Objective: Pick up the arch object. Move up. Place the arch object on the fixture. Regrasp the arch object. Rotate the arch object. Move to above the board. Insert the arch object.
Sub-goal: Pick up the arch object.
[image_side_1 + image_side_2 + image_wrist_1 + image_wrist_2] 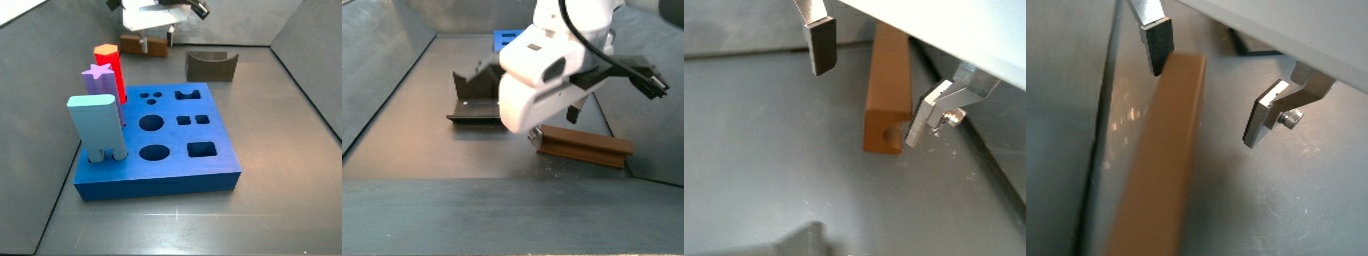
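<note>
My gripper takes hold of the brown bar by its end with the arched notch (885, 135) next, to set the arch object on the fixture.
The arch object (887, 90) is a long brown bar with a rounded groove along it, lying flat on the grey floor. It also shows in a wrist view (1160, 170) and in both side views (144, 44) (584, 146). My gripper (874, 82) is open and low over one end of the bar, with a finger on each side and no visible contact. It shows open in a wrist view (1211, 85) too. My gripper hides a small part of the bar in a side view. The dark fixture (210, 65) (476, 95) stands apart beside it. The blue board (181, 145) lies nearer the front.
A red hexagonal peg (108, 70), a purple star piece (95, 78) and a pale blue block (96, 125) stand along the board's left edge. Grey walls (54, 40) surround the floor. The bar lies close to one wall's foot (1100, 150).
</note>
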### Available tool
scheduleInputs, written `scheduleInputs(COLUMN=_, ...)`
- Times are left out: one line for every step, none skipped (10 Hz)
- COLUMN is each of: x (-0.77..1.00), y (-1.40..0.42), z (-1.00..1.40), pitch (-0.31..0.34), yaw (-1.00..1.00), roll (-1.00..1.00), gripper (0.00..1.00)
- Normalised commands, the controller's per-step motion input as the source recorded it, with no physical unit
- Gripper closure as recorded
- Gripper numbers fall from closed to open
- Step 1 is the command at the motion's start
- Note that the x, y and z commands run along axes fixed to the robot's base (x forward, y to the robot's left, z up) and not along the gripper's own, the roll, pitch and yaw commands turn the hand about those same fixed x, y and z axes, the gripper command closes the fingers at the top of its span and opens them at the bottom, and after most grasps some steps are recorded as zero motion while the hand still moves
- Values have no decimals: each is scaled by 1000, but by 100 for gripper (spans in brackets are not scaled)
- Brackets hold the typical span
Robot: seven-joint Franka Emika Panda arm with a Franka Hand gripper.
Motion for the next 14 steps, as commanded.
scheduleInputs(x=0, y=134, z=-297, pitch=40, yaw=900, roll=114, gripper=0)
scheduleInputs(x=-63, y=9, z=-151, pitch=0, yaw=297, roll=0, gripper=0)
scheduleInputs(x=-297, y=77, z=-391, pitch=-54, yaw=551, roll=57, gripper=0)
scheduleInputs(x=-123, y=46, z=-166, pitch=-46, yaw=263, roll=-34, gripper=0)
scheduleInputs(x=-266, y=37, z=-540, pitch=-116, yaw=334, roll=0, gripper=0)
scheduleInputs(x=-86, y=23, z=-360, pitch=-76, yaw=183, roll=-54, gripper=0)
scheduleInputs(x=0, y=0, z=0, pitch=0, yaw=0, roll=7, gripper=0)
scheduleInputs(x=0, y=0, z=0, pitch=0, yaw=0, roll=0, gripper=100)
scheduleInputs(x=0, y=0, z=0, pitch=0, yaw=0, roll=0, gripper=100)
scheduleInputs(x=0, y=0, z=0, pitch=0, yaw=0, roll=0, gripper=100)
scheduleInputs(x=0, y=0, z=0, pitch=0, yaw=0, roll=0, gripper=100)
scheduleInputs(x=0, y=0, z=0, pitch=0, yaw=0, roll=0, gripper=100)
scheduleInputs(x=0, y=0, z=0, pitch=0, yaw=0, roll=0, gripper=100)
scheduleInputs(x=0, y=0, z=0, pitch=0, yaw=0, roll=0, gripper=100)
